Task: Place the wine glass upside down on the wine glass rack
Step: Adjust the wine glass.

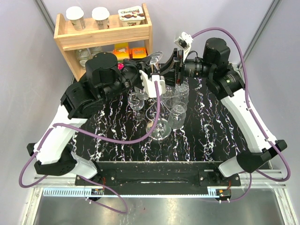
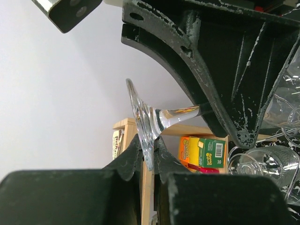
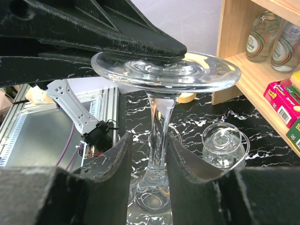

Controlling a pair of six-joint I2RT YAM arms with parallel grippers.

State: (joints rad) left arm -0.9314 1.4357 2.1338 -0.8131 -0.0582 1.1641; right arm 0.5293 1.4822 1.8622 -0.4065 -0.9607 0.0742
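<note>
The stem (image 2: 196,111) lies between my fingers below the foot (image 2: 140,117), so my right gripper closes next. Closing now would catch the stem.
The wine glass (image 1: 154,58) hangs upside down above the table, foot (image 3: 164,70) on top and bowl below. My left gripper (image 2: 147,143) is shut on the rim of the foot (image 2: 140,117), and in the top view it (image 1: 154,68) sits just left of the foot. My right gripper (image 3: 149,138) stands open astride the stem (image 3: 158,126), with a gap on its left side; from above it (image 1: 176,70) is to the right of the glass. The wine glass rack (image 1: 140,101), silver wire scrolls over a shiny disc base (image 1: 158,130), stands a little nearer than the held glass.
Other clear glasses stand upside down near the rack (image 1: 179,112), one beside the held bowl (image 3: 224,143) and one at the right of the left wrist view (image 2: 267,161). The wooden shelf (image 1: 103,35) with cups, boxes (image 2: 206,151) and bottles (image 3: 260,33) stands behind.
</note>
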